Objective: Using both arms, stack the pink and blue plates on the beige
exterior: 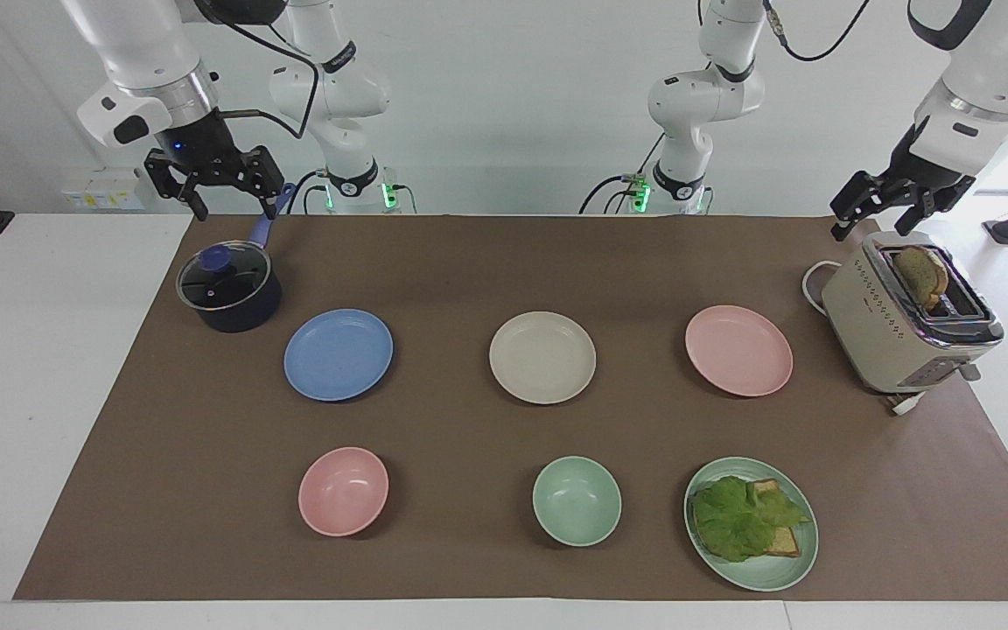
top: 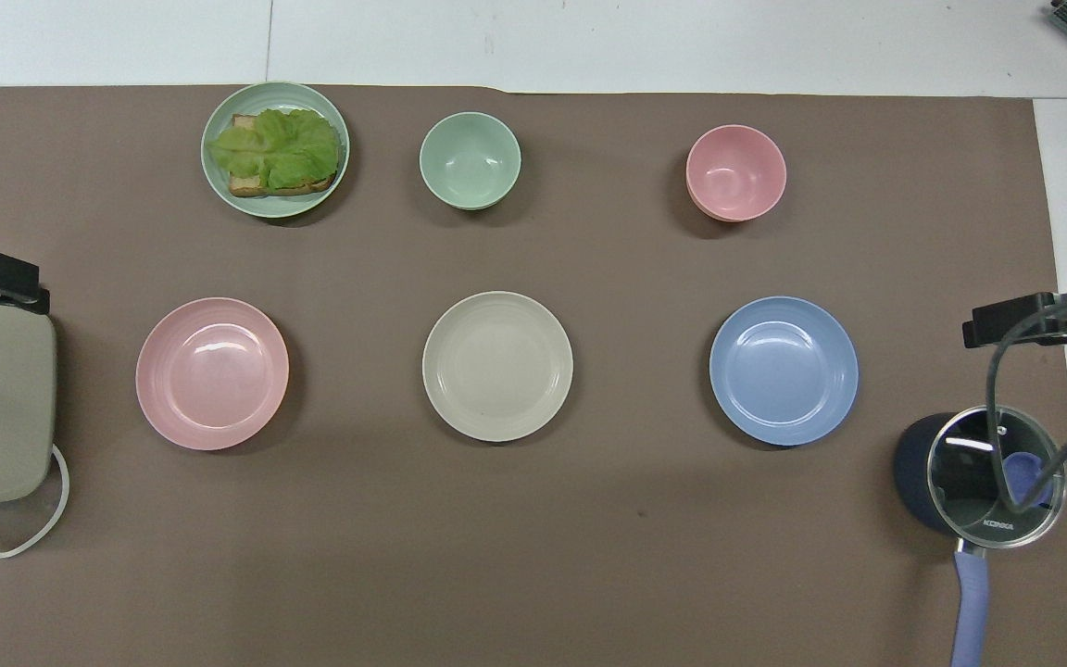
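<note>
The pink plate [top: 212,372] needs to be stacked on the beige one. My left gripper should next grab the pink plate by its rim [top: 144,373].
Three matching plates lie in a row across the brown mat. The beige plate [exterior: 542,357] [top: 497,366] is in the middle. The blue plate [exterior: 338,354] [top: 784,370] lies toward the right arm's end and the pink plate [exterior: 738,350] [top: 212,372] toward the left arm's end. All three are bare and apart from one another. My right gripper [exterior: 237,210] hangs open over the saucepan. Over the toaster's edge nearest the robots, my left gripper [exterior: 871,227] is open too. Neither holds anything.
A lidded dark saucepan [exterior: 229,287] stands beside the blue plate, a toaster [exterior: 906,315] with bread beside the pink one. Farther from the robots sit a pink bowl [exterior: 343,491], a green bowl [exterior: 577,500] and a green plate [exterior: 791,564] with lettuce on toast.
</note>
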`<state>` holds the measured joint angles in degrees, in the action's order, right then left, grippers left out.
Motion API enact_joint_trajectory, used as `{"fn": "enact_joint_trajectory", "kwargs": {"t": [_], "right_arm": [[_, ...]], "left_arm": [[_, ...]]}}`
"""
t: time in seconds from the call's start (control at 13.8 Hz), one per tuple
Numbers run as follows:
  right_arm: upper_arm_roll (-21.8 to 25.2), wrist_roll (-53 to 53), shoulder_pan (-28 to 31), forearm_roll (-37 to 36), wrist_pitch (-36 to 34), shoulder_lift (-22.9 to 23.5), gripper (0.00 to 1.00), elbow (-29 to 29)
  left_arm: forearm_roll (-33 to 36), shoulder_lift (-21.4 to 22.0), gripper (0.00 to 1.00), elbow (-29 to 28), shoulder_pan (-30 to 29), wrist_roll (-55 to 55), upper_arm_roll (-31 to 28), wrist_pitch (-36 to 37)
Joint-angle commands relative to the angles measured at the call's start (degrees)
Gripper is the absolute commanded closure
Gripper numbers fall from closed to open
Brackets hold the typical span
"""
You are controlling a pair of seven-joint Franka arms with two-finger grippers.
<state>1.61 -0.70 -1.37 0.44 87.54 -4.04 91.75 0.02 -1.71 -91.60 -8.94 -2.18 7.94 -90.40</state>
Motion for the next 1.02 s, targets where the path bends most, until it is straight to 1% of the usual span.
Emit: {"fn": "enact_joint_trajectory", "kwargs": {"t": [0.0, 0.22, 0.44, 0.65, 0.73, 0.95], "right_arm": [[-0.47, -1.14, 0.76, -0.17, -0.18, -1.23, 0.00, 1.33], [-0.47, -1.14, 0.76, -0.17, -0.18, -1.23, 0.00, 1.33], [-0.47, -1.14, 0.76, -0.17, -0.18, -1.23, 0.00, 1.33], [-0.47, -1.14, 0.76, -0.17, -0.18, -1.23, 0.00, 1.33], [-0.47, -1.14, 0.76, -0.17, -0.18, -1.23, 0.00, 1.33], [-0.47, -1.14, 0.76, -0.17, -0.18, -1.23, 0.00, 1.33]], "left_arm": [[0.95, 3.90, 0.00, -12.08, -1.70, 0.51, 0.32, -9.24], [0.95, 3.12, 0.00, -17.63, -3.63, 0.77, 0.32, -14.52], [0.95, 2.07, 0.00, -24.57, -5.39, 2.79, 0.32, -22.60], [0.95, -3.20, 0.00, -25.64, -5.48, 2.97, 0.32, -25.17], [0.95, -4.52, 0.00, -26.43, -5.48, 3.93, 0.32, -27.18], [0.95, -5.94, 0.00, -30.38, -5.57, 5.26, 0.32, -32.89]]}}
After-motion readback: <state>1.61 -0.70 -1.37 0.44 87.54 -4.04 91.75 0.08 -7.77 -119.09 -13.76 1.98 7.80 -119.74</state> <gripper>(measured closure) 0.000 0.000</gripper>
